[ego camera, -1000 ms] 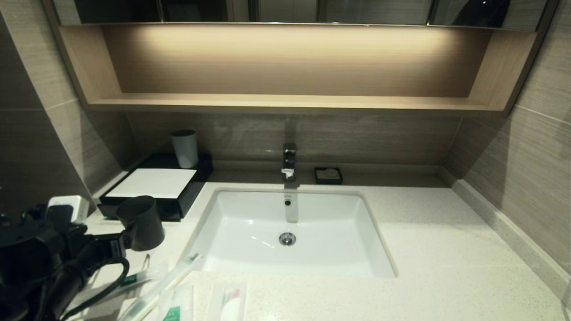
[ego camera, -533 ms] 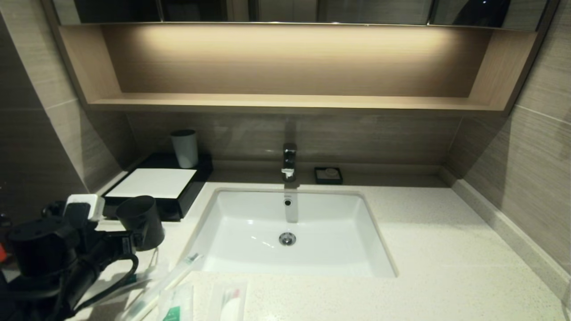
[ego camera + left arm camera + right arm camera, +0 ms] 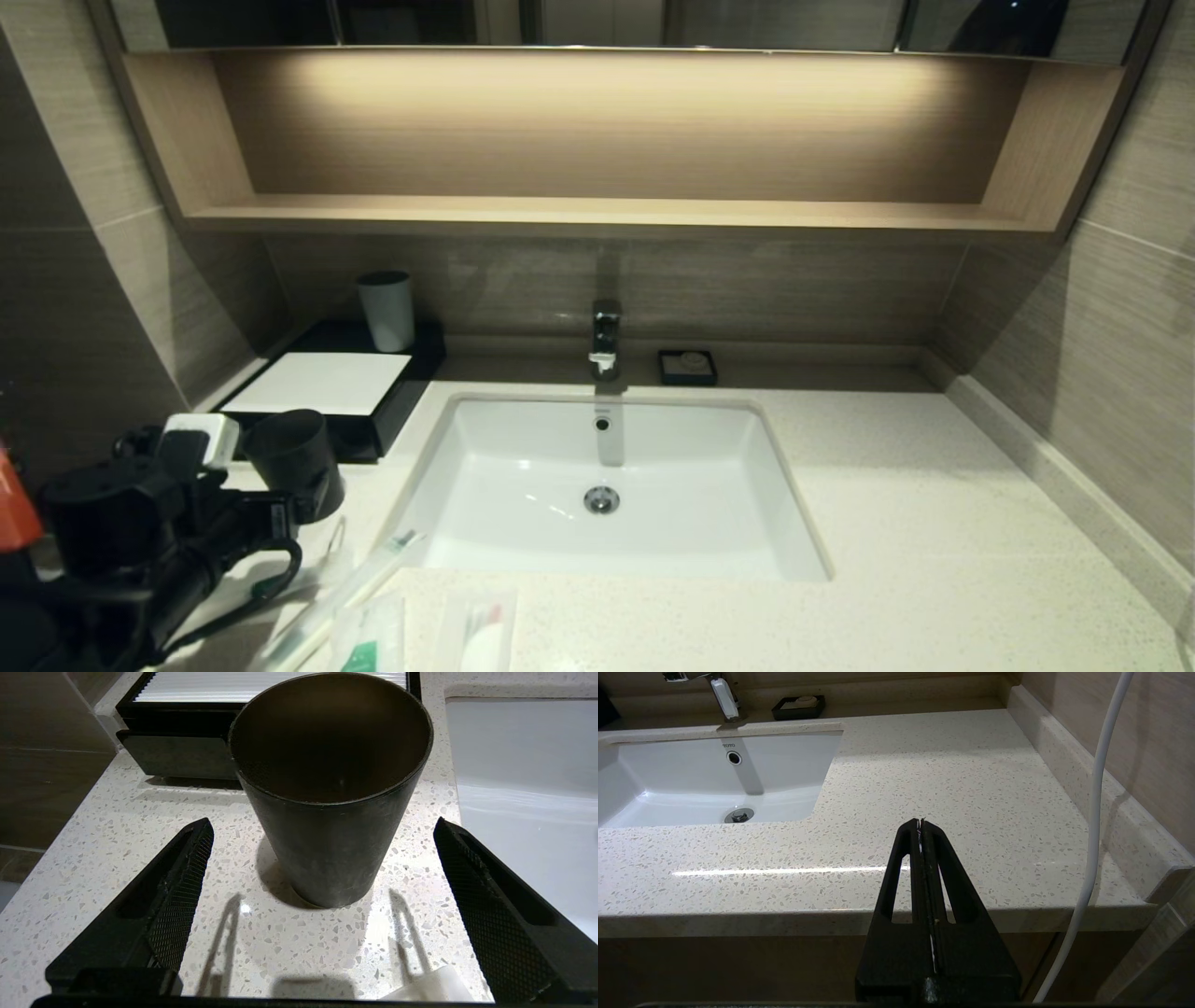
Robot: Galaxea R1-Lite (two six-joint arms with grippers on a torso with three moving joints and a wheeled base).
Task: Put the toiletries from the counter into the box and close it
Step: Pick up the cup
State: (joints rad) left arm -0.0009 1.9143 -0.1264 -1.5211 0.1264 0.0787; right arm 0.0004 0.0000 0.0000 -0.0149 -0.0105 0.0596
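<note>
The black cup needs to go beside the white cup (image 3: pixel 388 315) on the box. My left gripper should grab the black cup next by its tapered side (image 3: pixel 289 459).
My left gripper (image 3: pixel 323 822) is open over the counter (image 3: pixel 117 826), one finger on each side of an upright black cup (image 3: pixel 327 812), neither touching it. Just beyond the cup stands the box (image 3: pixel 187 742), black with a white top panel (image 3: pixel 322 383). The toiletries lie at the counter's front left. They are two long toothbrush packets (image 3: pixel 350 583), a green-marked sachet (image 3: pixel 369 644) and a packet with a white round piece (image 3: pixel 481 639). My left arm (image 3: pixel 140 532) partly covers one packet. My right gripper (image 3: pixel 920 823) is shut and empty, off the counter's front edge on the right.
The white sink (image 3: pixel 607 551) fills the middle of the counter, with the tap (image 3: pixel 605 341) behind it. A white cup (image 3: pixel 387 310) stands at the box's back. A small black soap dish (image 3: pixel 687 367) sits by the wall. A white cable (image 3: pixel 1092 835) hangs beside the right gripper.
My left arm's wrist has shifted to the right, toward the box. The black cup has stayed where it stands on the counter.
</note>
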